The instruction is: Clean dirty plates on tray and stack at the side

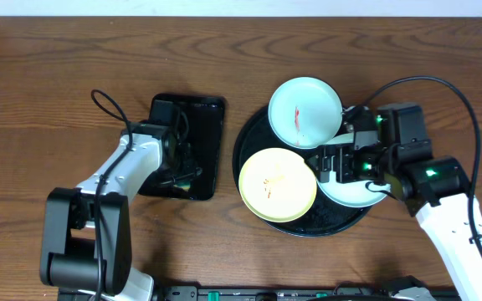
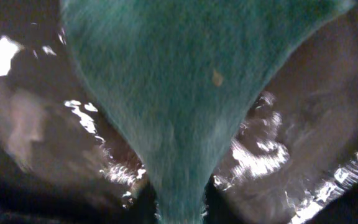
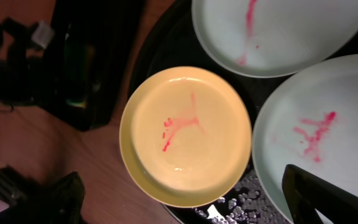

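Note:
The plate's smeared side should stay free to clean, so the robot's right gripper should next take hold of the yellow plate's rim [image 1: 315, 187] [image 3: 248, 143] on the side away from the sponge.
The round black tray [image 1: 329, 224] holds three plates. A mint-blue plate [image 1: 304, 109] with a red smear sits at its back. The yellow plate [image 1: 277, 186], also smeared, is at the front left. The second mint-blue plate [image 1: 351, 194] lies at the right, partly under my right gripper [image 1: 335, 161]. In the right wrist view my right gripper [image 3: 179, 177] is open and empty above the yellow plate [image 3: 185, 134], with both smeared mint plates [image 3: 278, 31] [image 3: 316, 130] beside it. My left gripper [image 2: 182, 211] is shut on a green sponge [image 2: 185, 81] low over the rectangular tray.
A smaller rectangular glossy black tray [image 1: 206, 117] lies left of the round tray, under my left gripper [image 1: 182, 170]. Water droplets sit on the round tray's front [image 3: 241, 199]. Bare wooden table [image 1: 57, 75] surrounds both trays.

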Tool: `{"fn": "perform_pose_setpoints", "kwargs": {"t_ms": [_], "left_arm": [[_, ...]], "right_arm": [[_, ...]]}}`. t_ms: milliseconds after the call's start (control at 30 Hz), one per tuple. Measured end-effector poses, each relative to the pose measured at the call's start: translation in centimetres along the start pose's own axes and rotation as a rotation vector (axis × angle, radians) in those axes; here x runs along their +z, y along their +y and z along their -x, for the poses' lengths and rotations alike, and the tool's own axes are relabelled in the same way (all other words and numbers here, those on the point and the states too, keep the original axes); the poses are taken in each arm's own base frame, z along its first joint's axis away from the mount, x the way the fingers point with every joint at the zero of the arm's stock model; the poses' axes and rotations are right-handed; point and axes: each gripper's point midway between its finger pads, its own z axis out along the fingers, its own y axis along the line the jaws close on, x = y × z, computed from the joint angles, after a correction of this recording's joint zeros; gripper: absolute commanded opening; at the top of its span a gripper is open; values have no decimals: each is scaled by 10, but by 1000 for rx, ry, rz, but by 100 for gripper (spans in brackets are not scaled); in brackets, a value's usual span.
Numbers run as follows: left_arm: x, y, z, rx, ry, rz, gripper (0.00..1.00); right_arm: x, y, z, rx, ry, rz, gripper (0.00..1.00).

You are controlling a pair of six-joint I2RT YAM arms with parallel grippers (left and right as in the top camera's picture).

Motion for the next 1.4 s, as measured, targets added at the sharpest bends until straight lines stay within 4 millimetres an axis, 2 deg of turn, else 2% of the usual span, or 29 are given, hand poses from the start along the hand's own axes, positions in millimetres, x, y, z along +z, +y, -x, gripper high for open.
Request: {"fn": "perform_pose_setpoints", "kwargs": {"t_ms": [67,233,433,533,600,733,900,967,1067,1267,1400], "left_arm": [[-9,-1,2,-2,-15,-5,48],[-31,-8,19,5,-115,-33,52],[-22,-8,40,16,-180,-12,51],[-4,-4,39,16,-142,16,36],[7,-3,37,10,-118,26,9],[9,-1,37,14,-112,33,7],[2,-1,31,13,-82,35,7],[-4,0,24,13,-57,38,8],[-21,-1,16,13,-38,29,7],[-72,-21,18,43,-109,-82,7],[-97,-31,9,59,-141,-165,7]], "right_arm": [[2,4,-2,-18,7,-1,99],[5,9,-6,-48,16,-13,99],[6,10,-10,-53,30,-21,99],[7,12,-16,-55,53,-21,99],[6,10,-20,-49,70,-29,99],[7,4,-31,-30,120,-54,98],[17,-10,-46,7,210,-110,78],[23,-16,-53,26,257,-132,64],[34,-26,-65,62,338,-164,50],[59,-45,-90,143,500,-222,48],[77,-57,-105,186,592,-254,45]]}}
